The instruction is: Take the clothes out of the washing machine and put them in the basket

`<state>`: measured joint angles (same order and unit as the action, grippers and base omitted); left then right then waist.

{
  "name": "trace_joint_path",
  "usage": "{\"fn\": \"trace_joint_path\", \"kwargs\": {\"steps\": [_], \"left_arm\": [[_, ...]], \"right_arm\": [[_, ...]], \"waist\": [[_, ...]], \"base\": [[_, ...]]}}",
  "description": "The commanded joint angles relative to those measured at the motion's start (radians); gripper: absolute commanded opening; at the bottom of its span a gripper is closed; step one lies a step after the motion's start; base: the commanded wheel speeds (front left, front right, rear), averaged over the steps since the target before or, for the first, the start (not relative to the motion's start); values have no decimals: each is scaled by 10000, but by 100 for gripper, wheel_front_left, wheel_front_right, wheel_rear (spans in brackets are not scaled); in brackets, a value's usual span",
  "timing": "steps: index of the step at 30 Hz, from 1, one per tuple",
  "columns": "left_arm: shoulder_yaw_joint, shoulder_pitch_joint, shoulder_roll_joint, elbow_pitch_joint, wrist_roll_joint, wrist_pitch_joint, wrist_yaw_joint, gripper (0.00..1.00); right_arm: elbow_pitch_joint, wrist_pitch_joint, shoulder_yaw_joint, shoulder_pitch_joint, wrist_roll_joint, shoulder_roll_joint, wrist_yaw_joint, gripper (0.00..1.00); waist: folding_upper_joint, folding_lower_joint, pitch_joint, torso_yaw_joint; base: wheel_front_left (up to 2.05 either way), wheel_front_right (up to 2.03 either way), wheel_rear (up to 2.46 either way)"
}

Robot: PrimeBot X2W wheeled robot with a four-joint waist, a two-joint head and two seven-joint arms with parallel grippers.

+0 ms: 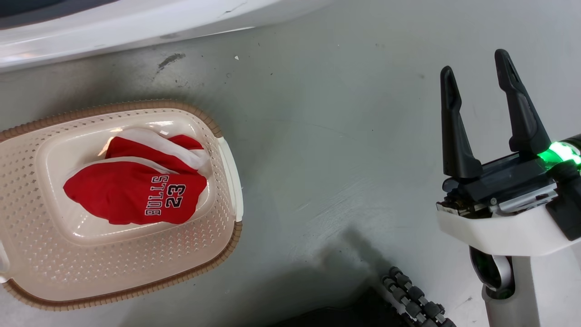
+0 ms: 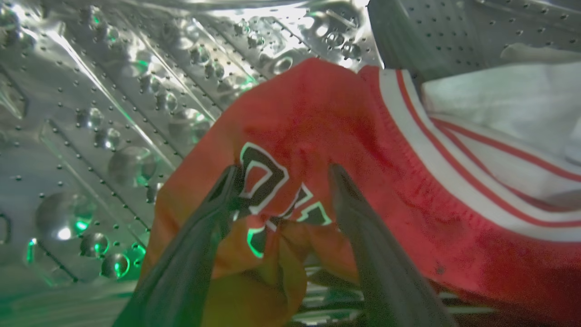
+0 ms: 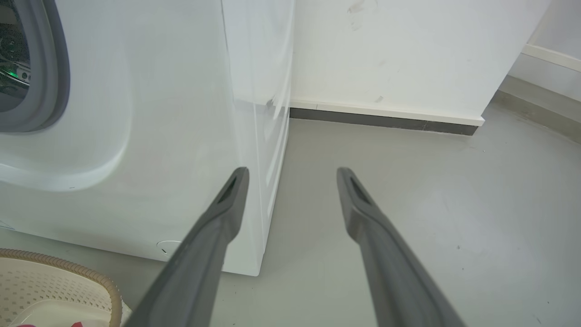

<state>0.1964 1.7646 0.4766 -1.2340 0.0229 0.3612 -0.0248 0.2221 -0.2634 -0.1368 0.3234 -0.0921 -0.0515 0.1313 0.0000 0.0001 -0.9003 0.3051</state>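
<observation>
The left gripper grabs the red garment by its bunched printed fold [image 2: 280, 217] next, since the cloth gathers into creases at the print [image 2: 278, 231].
Inside the washing machine's steel drum [image 2: 113, 113] lies a red garment [image 2: 317, 118] with white striped trim and black-and-white print. My left gripper [image 2: 286, 175] is open, its fingertips on either side of the print, with the cloth bunched between them. The cream basket [image 1: 218, 131] stands on the floor at the left of the head view, with a red "BULLS 23" garment [image 1: 127, 190] in it. To the right of the basket, my right gripper [image 1: 474, 61] hangs open and empty above the floor. In its own wrist view, the right gripper [image 3: 292, 175] points at the washing machine's [image 3: 159, 113] front corner.
The washer's white lower front [image 1: 113, 22] runs along the top of the head view. Its grey porthole rim [image 3: 50, 68] shows at the left of the right wrist view, above the basket's corner [image 3: 68, 272]. Behind is a white wall with a baseboard [image 3: 386, 118]. My base's wheel rollers [image 1: 413, 299] show low down.
</observation>
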Motion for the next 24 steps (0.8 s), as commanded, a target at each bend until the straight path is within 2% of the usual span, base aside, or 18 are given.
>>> {"fn": "trace_joint_path", "kwargs": {"steps": [1,2,4,5,12,24], "left_arm": [[78,-208,145,-118,75,-186,103,100],[101,-183,149,-131,61,-251,115,100],[130,-126,167,-173,41,-329,86,5],[119,-92,178,-190,1,-362,73,0],[271,41,270,-259,-50,-666,-12,0],[385,-268,38,-225,-353,-2330,-273,0]], "right_arm": [[39,-20,-12,108,-83,24,-10,100],[36,-20,-19,109,-92,26,-10,100],[23,-20,-25,117,-102,24,-10,100],[12,-20,-30,127,-120,24,-10,100],[-23,-20,10,198,-157,24,-10,100],[-272,-20,-55,113,-88,24,-10,100]], "waist": [[0,-1,-43,18],[0,-1,-53,29],[0,-1,-72,48],[0,-1,-78,64],[0,-1,-115,89],[0,-1,537,-21]], "base": [[0,0,0],[0,0,0],[0,0,0],[0,0,0],[0,0,0],[0,0,0]]}}
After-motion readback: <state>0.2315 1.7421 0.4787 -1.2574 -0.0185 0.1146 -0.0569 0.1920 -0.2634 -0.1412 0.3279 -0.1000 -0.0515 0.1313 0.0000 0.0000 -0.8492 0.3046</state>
